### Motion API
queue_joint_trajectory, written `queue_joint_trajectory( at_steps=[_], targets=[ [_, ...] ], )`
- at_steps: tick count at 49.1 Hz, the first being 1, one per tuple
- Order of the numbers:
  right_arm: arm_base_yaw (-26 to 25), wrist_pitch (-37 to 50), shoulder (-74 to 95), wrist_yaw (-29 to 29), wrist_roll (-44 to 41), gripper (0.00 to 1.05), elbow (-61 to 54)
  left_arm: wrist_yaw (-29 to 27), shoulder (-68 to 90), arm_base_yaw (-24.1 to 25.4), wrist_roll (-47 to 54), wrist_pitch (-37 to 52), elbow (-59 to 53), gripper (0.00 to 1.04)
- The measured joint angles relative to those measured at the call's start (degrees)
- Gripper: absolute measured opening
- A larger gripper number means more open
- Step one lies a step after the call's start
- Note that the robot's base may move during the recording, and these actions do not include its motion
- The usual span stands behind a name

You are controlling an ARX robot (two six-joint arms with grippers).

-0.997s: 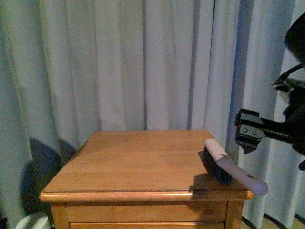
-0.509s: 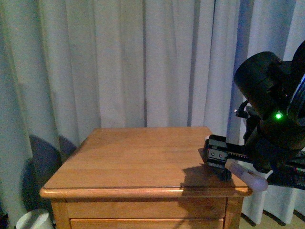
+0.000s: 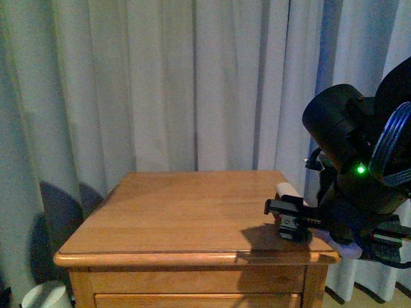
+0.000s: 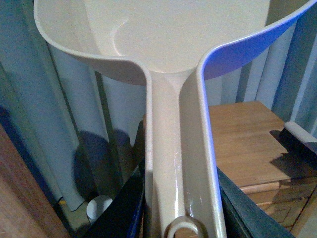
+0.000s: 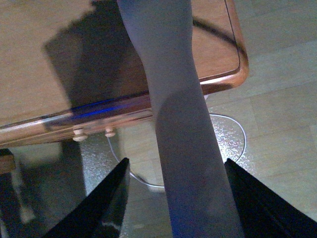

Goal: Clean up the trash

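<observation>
The brush's handle sticks out past the nightstand's front edge and has open space around it. My right gripper needs to grab the brush by its pale pink handle next.
No crumpled white wad shows in any view. My left gripper is shut on the handle of the pale dustpan and holds it up in the air to the left of the wooden nightstand. It is out of the front view. My right gripper is open at the nightstand's right front corner, over the brush. In the right wrist view the brush's pale handle runs between the two spread fingers without touching them, sticking out past the nightstand's edge.
Grey curtains hang behind the nightstand. A white bin stands on the floor at its left and also shows in the left wrist view. A thin cable loops on the floor under the right corner.
My right arm has swung in from the right and come down over the brush, so its open fingers now straddle the handle. The brush has not moved.
</observation>
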Motion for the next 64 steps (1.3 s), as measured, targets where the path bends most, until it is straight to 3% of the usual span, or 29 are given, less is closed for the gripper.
queue_joint_trajectory(
  at_steps=[13, 28, 36, 52, 57, 64],
  targets=[
    [-0.39, 3.13, -1.64, 0.04, -1.62, 0.22, -1.77, 0.00, 0.00, 0.00, 0.00, 0.00, 0.00, 0.28],
    [-1.09, 11.30, -10.78, 4.15, -10.91, 0.21, -6.29, 0.00, 0.00, 0.00, 0.00, 0.00, 0.00, 0.28],
    [-1.88, 21.68, -24.83, 10.29, -19.30, 0.21, -15.06, 0.00, 0.00, 0.00, 0.00, 0.00, 0.00, 0.28],
    [-0.09, 28.74, -50.10, 18.25, -24.44, 0.21, -34.58, 0.00, 0.00, 0.00, 0.00, 0.00, 0.00, 0.28],
    [2.60, 27.36, -60.67, 21.03, -24.52, 0.21, -41.79, 0.00, 0.00, 0.00, 0.00, 0.00, 0.00, 0.28],
    [11.06, 23.34, -75.54, 27.19, -24.04, 0.21, -47.74, 0.02, 0.00, 0.00, 0.00, 0.00, 0.00, 0.28]
  ],
)
